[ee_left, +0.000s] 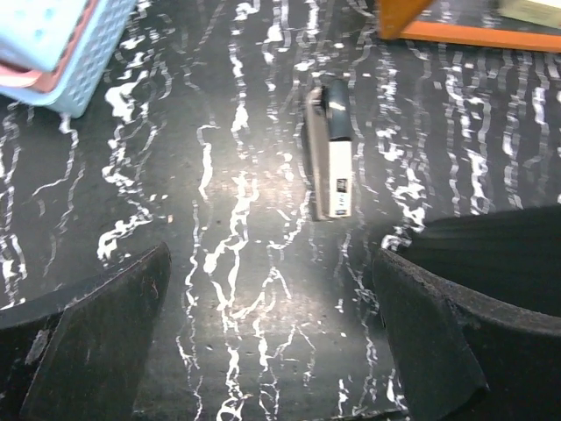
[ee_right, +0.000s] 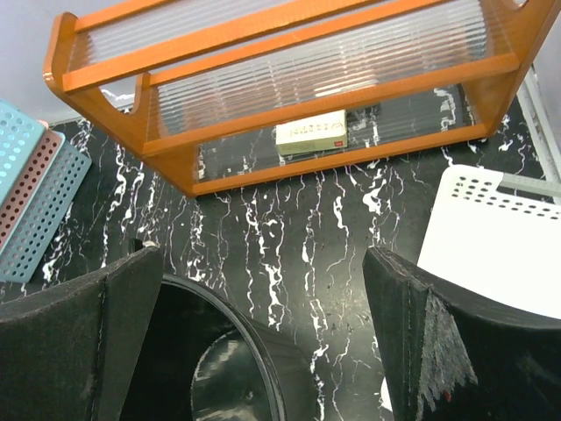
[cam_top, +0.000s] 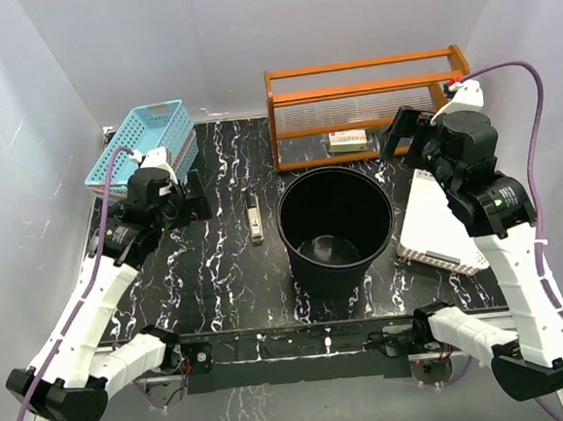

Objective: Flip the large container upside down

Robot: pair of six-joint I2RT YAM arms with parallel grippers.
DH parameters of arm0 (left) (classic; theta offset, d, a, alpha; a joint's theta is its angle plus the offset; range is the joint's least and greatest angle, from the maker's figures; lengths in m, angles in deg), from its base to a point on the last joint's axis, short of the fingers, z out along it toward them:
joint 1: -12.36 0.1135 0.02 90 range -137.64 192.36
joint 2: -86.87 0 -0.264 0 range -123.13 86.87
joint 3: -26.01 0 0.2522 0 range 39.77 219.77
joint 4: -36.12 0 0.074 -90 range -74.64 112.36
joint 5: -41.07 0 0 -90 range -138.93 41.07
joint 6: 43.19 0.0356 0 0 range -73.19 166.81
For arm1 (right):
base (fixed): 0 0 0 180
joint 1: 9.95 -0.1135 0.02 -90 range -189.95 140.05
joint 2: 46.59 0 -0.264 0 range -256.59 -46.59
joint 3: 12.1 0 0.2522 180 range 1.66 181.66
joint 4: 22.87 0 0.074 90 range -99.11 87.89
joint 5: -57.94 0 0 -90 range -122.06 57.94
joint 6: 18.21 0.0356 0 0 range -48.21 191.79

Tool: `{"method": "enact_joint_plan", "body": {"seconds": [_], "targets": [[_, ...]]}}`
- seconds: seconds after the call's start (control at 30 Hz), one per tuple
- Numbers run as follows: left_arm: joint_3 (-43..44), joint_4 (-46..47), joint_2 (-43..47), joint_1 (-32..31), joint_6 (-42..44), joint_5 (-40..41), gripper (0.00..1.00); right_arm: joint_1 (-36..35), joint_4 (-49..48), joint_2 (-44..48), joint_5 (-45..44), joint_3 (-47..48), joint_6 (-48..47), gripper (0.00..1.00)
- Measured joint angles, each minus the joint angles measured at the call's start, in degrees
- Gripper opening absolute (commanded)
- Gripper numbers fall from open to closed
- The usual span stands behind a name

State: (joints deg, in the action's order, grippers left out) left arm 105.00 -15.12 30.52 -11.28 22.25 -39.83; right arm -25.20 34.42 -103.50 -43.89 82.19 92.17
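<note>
My right gripper should tip the bucket over onto its side next, so it needs to pinch the black bucket's rim [cam_top: 386,192] [ee_right: 257,347] with one finger inside the bucket's opening.
The large container [cam_top: 337,228] is a round black bucket standing upright, mouth up, near the middle of the black marbled table [cam_top: 219,284]. Its inside looks empty. The left gripper [cam_top: 195,200] hovers open to the bucket's left, well apart from it. In the left wrist view that gripper [ee_left: 272,263] has only table between its fingers, and the bucket's wall [ee_left: 508,250] shows behind the right finger. The right gripper [cam_top: 404,133] hangs open above the table behind the bucket's right rim. In its wrist view the right gripper [ee_right: 261,259] holds nothing, with the bucket's rim [ee_right: 254,351] below the left finger.
A black and silver stapler-like object [cam_top: 254,219] [ee_left: 333,158] lies left of the bucket. An orange wooden rack [cam_top: 366,106] [ee_right: 289,88] with a small box [ee_right: 311,133] stands at the back. Stacked blue and pink baskets [cam_top: 145,143] sit back left. A white basket [cam_top: 439,222] [ee_right: 491,237] lies at the right.
</note>
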Motion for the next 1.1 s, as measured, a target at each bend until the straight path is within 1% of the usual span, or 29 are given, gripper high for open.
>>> {"method": "enact_joint_plan", "body": {"seconds": [0.1,0.17,0.3,0.37,0.53,0.63,0.7,0.77,0.8,0.87,0.97,1.0,1.03,1.1], "targets": [[-0.5,-1.0,-1.6,0.0,-0.9,4.7,0.99,0.0,0.5,0.0,0.2,1.5,-1.6,0.98],[-0.7,-1.7,-1.5,0.0,-1.3,7.3,0.99,0.0,2.6,-0.7,0.7,3.7,-3.0,0.98],[-0.7,-1.7,-0.5,0.0,-1.2,8.9,0.99,0.0,7.5,-4.6,1.6,10.6,-5.6,0.98],[-0.7,-1.5,0.0,0.0,-0.3,7.5,0.99,0.0,9.5,-6.1,2.1,12.8,-6.8,0.98],[-0.7,0.4,0.6,0.0,2.7,-1.1,0.99,0.0,15.6,-9.1,4.1,17.2,-8.4,0.98],[-0.8,1.2,1.2,0.0,4.2,-4.5,0.99,0.0,18.7,-11.6,8.2,21.6,-8.5,0.98],[-0.9,1.0,1.9,0.0,4.9,-5.0,0.99,0.0,19.5,-13.8,12.9,24.4,-8.6,0.98],[-1.2,0.9,3.1,0.0,5.0,-4.3,0.99,-1.0,19.5,-14.8,17.9,24.5,-8.9,0.98],[-1.6,0.8,3.7,0.0,4.8,-3.8,0.99,-2.2,19.4,-15.0,19.9,24.0,-9.0,0.98],[-2.6,1.0,5.1,0.0,3.9,-3.5,0.99,-6.8,19.3,-15.0,21.8,22.1,-8.9,0.98],[-5.5,1.6,7.8,0.0,1.2,-3.3,0.99,-20.2,19.1,-14.6,21.9,17.4,-7.8,0.98],[-6.2,1.6,8.2,0.0,0.3,-3.2,0.99,-24.5,18.4,-14.1,21.6,15.0,-7.2,0.98],[-6.5,1.6,8.3,0.0,-0.5,-3.1,0.99,-28.3,17.3,-12.7,21.0,10.6,-6.4,0.98],[-6.6,1.7,7.4,0.0,-1.4,-3.1,0.99,-32.9,16.7,-11.0,20.9,6.7,-5.6,0.98]]}}
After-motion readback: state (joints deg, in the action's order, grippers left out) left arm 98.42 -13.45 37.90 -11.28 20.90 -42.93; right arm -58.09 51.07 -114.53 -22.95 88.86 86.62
